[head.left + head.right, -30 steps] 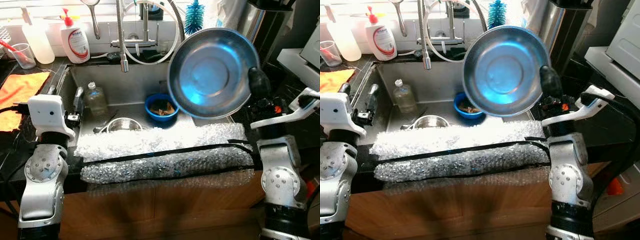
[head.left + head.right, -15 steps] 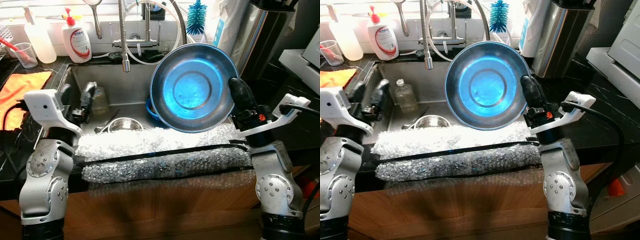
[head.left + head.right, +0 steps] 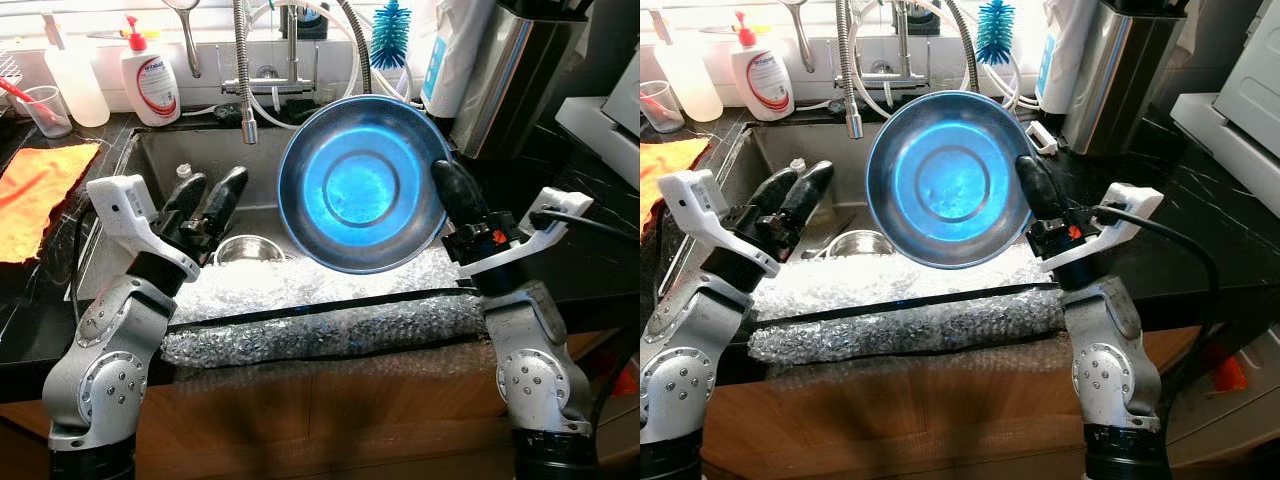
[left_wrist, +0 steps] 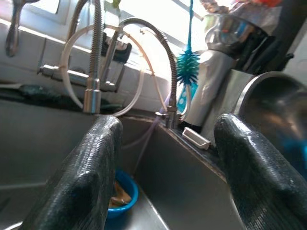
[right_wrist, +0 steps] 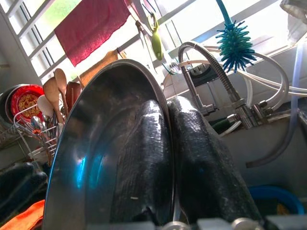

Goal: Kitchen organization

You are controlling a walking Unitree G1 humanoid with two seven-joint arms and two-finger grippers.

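The plate has a broad round hollow that is too wide for the fingers, so my left gripper needs to grab it next by the free edge of its rim.
A large steel plate with a blue sheen hangs tilted above the sink, its hollow facing me. My right gripper is shut on the plate's right rim; in the right wrist view both fingers pinch the rim. My left gripper stands open over the sink's left half, just left of the plate, with nothing between its fingers. A small steel bowl lies in the sink below it. A blue bowl with scraps sits farther back in the basin.
A bubble-wrap roll covers the counter's front edge. The spring faucet, hoses and a teal bottle brush stand behind the sink. A soap bottle and orange cloth lie left; a steel canister stands right. A clear bottle peeks behind my left gripper.
My right gripper has carried the plate leftward and lower over the sink. My left gripper has moved right toward the plate.
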